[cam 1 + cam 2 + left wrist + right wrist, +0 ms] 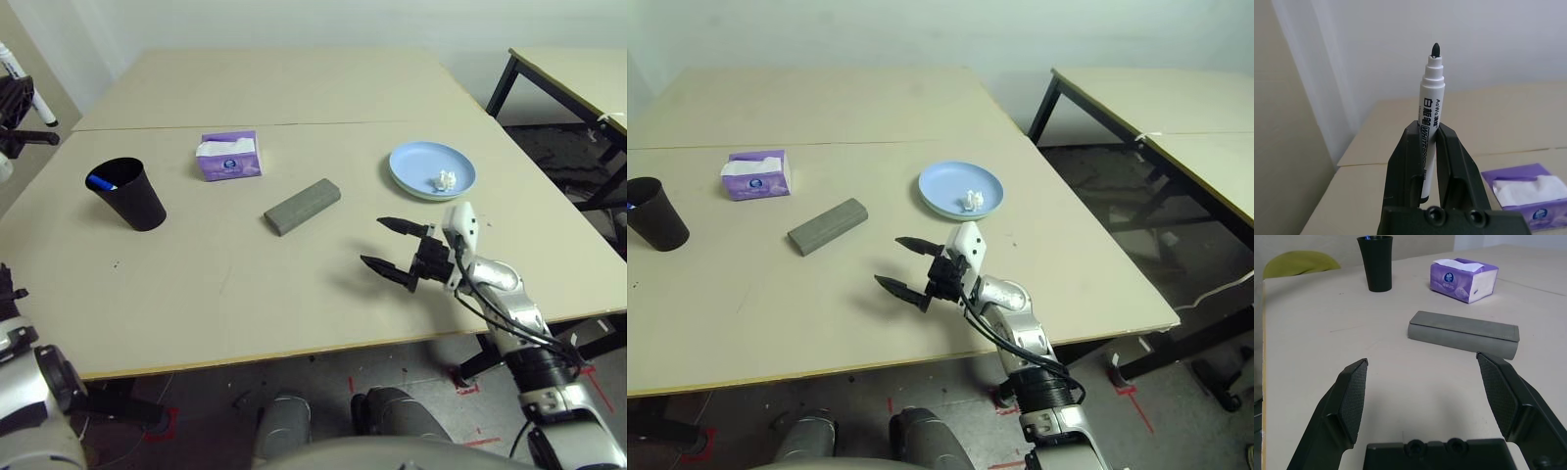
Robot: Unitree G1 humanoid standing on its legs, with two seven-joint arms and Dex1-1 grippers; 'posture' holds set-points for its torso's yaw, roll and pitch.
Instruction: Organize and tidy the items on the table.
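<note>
The white marker's lower end (46, 116) hangs above the black cup's rim (115, 174), so the marker should go down about 8 cm into the cup next, before my left gripper releases it.
My left gripper (1426, 128) is shut on a white marker (1431, 93) with a black tip, held upright above the table's far left side; both appear again as the left gripper (12, 103) and marker (27, 90). My right gripper (372, 241) hovers open and empty over the table (294, 294), pointing toward the grey glasses case (302, 206). A black cup (132, 194) at the left holds a blue-capped marker (101, 182). The purple tissue box (229, 155) stands behind the case. A white paper ball (444, 180) lies in the blue plate (416, 162).
A seam (245, 125) crosses the tabletop behind the tissue box. A smaller black-legged table (578, 78) stands to the right across a gap. Bare tabletop lies between the case and the front edge.
</note>
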